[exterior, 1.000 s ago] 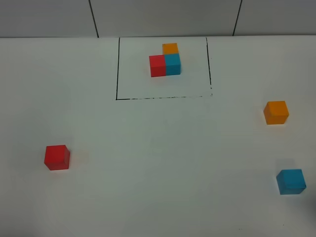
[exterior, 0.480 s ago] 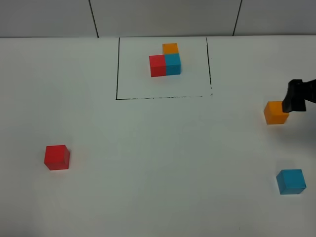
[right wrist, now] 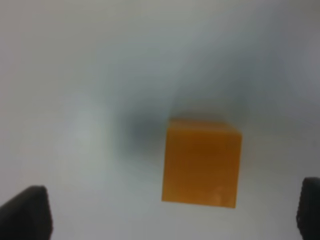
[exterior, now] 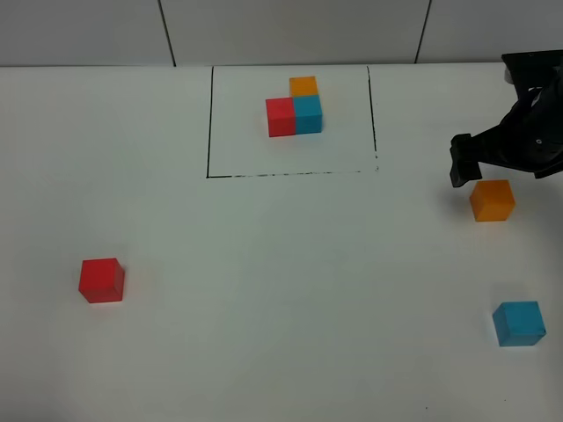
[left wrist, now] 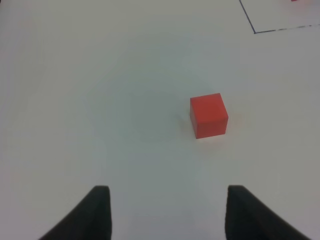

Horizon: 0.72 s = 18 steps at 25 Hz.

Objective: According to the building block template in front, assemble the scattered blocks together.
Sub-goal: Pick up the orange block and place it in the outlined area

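The right gripper takes hold of the orange block by its opposite sides next, to match the building block template.
The building block template, an orange, red and blue trio, sits inside the black drawn rectangle at the back centre. Three scattered blocks lie apart on the white table. The red block is at the left, a little ahead of my left gripper, which is open and empty. The orange block is at the right, and my right gripper hovers just above it, open wide, with nothing in it. The blue block lies near the front right.
The thin black rectangle frames the template on the white table. A grey panelled wall rises behind the table's far edge. The right arm's dark body hangs over the table's right side.
The right arm has come in from the right edge and moved down and left to hover over the orange block, its fingers spreading. None of the blocks has moved.
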Available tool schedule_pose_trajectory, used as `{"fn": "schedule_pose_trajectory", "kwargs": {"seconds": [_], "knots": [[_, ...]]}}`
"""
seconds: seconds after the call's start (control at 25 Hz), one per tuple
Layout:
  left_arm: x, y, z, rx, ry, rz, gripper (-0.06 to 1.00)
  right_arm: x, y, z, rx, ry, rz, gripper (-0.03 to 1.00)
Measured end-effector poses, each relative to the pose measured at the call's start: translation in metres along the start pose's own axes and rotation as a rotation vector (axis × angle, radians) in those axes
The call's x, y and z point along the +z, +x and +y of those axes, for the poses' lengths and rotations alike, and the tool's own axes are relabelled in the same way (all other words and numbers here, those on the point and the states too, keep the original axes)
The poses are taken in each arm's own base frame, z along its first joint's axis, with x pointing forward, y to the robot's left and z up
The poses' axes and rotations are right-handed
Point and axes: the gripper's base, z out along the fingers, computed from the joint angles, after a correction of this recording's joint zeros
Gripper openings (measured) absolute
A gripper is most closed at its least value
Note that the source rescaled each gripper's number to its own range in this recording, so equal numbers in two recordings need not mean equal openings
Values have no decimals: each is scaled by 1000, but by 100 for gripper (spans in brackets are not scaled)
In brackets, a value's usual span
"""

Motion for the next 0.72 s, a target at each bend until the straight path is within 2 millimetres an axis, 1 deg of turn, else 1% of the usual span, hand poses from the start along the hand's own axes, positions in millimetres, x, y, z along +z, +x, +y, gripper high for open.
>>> {"fn": "schedule_pose_trajectory", "kwargs": {"seconds": [0.36, 0.52, 0.72], "knots": [[0, 0, 0, 0, 0, 0, 15, 23, 3, -4, -46, 36, 54, 100], [0, 0, 0, 0, 0, 0, 15, 31, 3, -4, -46, 36, 55, 100], [0, 0, 0, 0, 0, 0, 15, 47, 2, -6, -44, 37, 47, 100]]}}
